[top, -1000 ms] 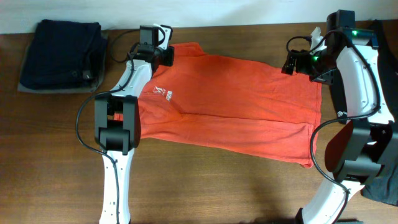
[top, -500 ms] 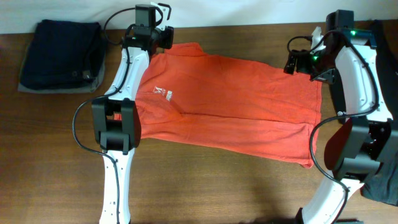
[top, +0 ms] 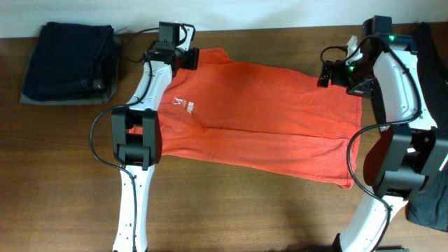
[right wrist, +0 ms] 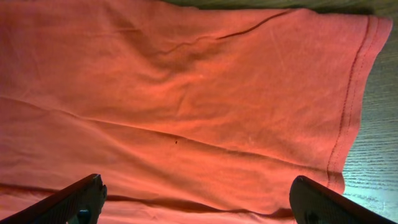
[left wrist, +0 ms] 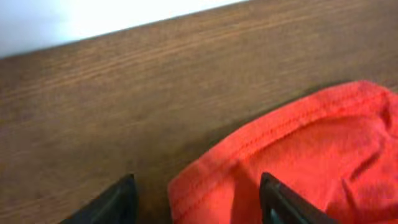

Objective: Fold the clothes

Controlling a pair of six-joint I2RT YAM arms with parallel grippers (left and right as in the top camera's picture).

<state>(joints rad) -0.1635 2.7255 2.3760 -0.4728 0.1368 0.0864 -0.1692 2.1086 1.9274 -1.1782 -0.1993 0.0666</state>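
Note:
The left gripper's two fingers are down at the hemmed corner [left wrist: 183,191], one over the wood beside it and the other over the red cloth, so it should close on the T-shirt now.
The red-orange T-shirt [top: 259,115] lies spread on the wooden table, small white lettering [top: 183,106] near its left end. My left gripper [top: 187,59] is open at the shirt's far left corner; in the left wrist view a hemmed corner of the shirt [left wrist: 261,162] lies between its fingers [left wrist: 196,202]. My right gripper [top: 327,73] is open over the shirt's far right corner. In the right wrist view its fingers [right wrist: 199,199] are spread wide above wrinkled red fabric [right wrist: 186,106], with the hem at the right.
A stack of dark navy folded garments [top: 66,61] on a grey one lies at the far left. A dark garment [top: 430,203] lies at the right edge. A white wall [left wrist: 74,18] borders the table's far edge.
The left gripper swung out toward the far edge, then came back right to the shirt's far left corner. The right gripper shifted slightly. The shirt has not moved.

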